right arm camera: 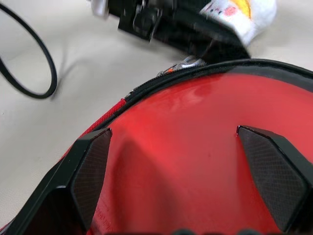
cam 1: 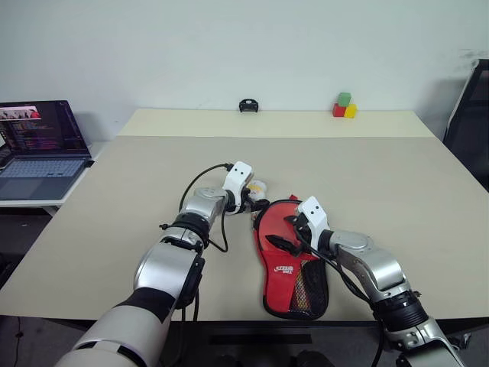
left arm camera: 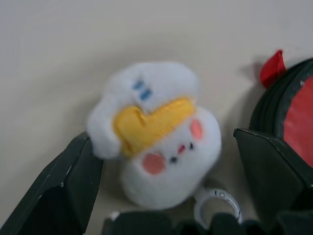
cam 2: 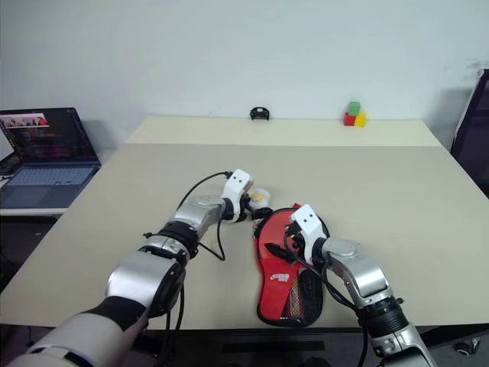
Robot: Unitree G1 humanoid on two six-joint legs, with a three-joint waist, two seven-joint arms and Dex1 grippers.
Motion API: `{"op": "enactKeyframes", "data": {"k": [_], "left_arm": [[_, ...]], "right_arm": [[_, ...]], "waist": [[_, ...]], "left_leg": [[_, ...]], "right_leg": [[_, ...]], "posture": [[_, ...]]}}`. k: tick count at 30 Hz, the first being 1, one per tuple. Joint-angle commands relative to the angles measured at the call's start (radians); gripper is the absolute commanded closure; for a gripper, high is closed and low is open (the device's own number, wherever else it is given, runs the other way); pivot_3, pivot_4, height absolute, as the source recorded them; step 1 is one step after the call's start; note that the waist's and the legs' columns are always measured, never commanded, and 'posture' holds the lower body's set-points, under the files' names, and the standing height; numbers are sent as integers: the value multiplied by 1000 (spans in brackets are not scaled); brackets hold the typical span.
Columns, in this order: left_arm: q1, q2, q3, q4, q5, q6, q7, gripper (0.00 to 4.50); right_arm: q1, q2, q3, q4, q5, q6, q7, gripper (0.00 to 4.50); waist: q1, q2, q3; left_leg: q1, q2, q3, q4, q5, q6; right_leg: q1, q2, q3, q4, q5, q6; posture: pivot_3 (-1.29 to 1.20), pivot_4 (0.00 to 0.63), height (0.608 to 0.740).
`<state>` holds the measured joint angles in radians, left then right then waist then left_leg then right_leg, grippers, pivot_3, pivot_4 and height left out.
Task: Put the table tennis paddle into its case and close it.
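The fingertips of my left gripper are beside the round body of the white plush charm and would catch the charm, so it is time to close.
The case (cam 1: 284, 269) lies flat near the table's front edge, red side up, with white lettering and its black mesh pocket toward me. Its black zip rim (right arm camera: 195, 73) runs round the round far end. A small white plush charm (left arm camera: 156, 142) with a yellow patch and a metal ring rests on the table at that end. My left gripper (cam 1: 257, 201) is open, one finger on either side of the charm. My right gripper (right arm camera: 173, 131) hovers open just over the case's round red part. The table tennis paddle is hidden.
The beige table (cam 1: 153, 160) stretches wide beyond the case. At its far edge sit a small black object (cam 1: 247, 105) and stacked green, red and yellow blocks (cam 1: 344, 107). An open laptop (cam 1: 42, 145) stands on a side surface to the left. A dark chair (cam 1: 474, 115) is at the right.
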<state>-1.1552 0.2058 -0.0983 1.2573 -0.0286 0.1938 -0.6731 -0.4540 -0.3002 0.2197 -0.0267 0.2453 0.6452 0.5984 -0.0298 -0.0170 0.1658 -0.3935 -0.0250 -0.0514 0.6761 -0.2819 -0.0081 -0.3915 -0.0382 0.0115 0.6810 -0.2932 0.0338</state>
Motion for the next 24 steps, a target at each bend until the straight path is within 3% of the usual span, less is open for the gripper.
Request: {"op": "enactKeyframes", "data": {"k": [1,3,10,13,15,24], "left_arm": [[-21,-22,19,9,14,-20,-2,388],[-19,-28,26,12,19,-24,1,908],[-6,-33,63,26,24,-27,59,3437],[-1,-33,71,28,30,-33,64,4145],[-1,-32,80,27,29,-34,63,4335],[-67,-42,97,4,33,-59,13,4336]], "right_arm": [[8,14,-8,-8,-8,9,-23,0],[9,22,-12,-9,-5,9,-31,0],[26,26,-24,-27,-5,19,-63,0],[30,18,-31,-39,0,33,-69,0],[33,5,-34,-48,-3,46,-71,0],[36,-36,-2,10,-55,125,-96,0]], "waist": [[0,0,0],[0,0,0],[0,0,0],[0,0,0],[0,0,0],[0,-1,0]], "left_leg": [[0,0,0,0,0,0],[0,0,0,0,0,0],[0,0,0,0,0,0],[0,0,0,0,0,0],[0,0,0,0,0,0],[1,0,0,1,0,0]], "right_leg": [[0,0,0,0,0,0],[0,0,0,0,0,0],[0,0,0,1,0,0],[0,0,0,1,0,0],[0,0,0,1,0,0],[1,0,0,1,0,0]], "posture": [[0,150,740],[0,150,740],[0,150,740],[0,150,740],[0,150,740],[0,150,740]]}}
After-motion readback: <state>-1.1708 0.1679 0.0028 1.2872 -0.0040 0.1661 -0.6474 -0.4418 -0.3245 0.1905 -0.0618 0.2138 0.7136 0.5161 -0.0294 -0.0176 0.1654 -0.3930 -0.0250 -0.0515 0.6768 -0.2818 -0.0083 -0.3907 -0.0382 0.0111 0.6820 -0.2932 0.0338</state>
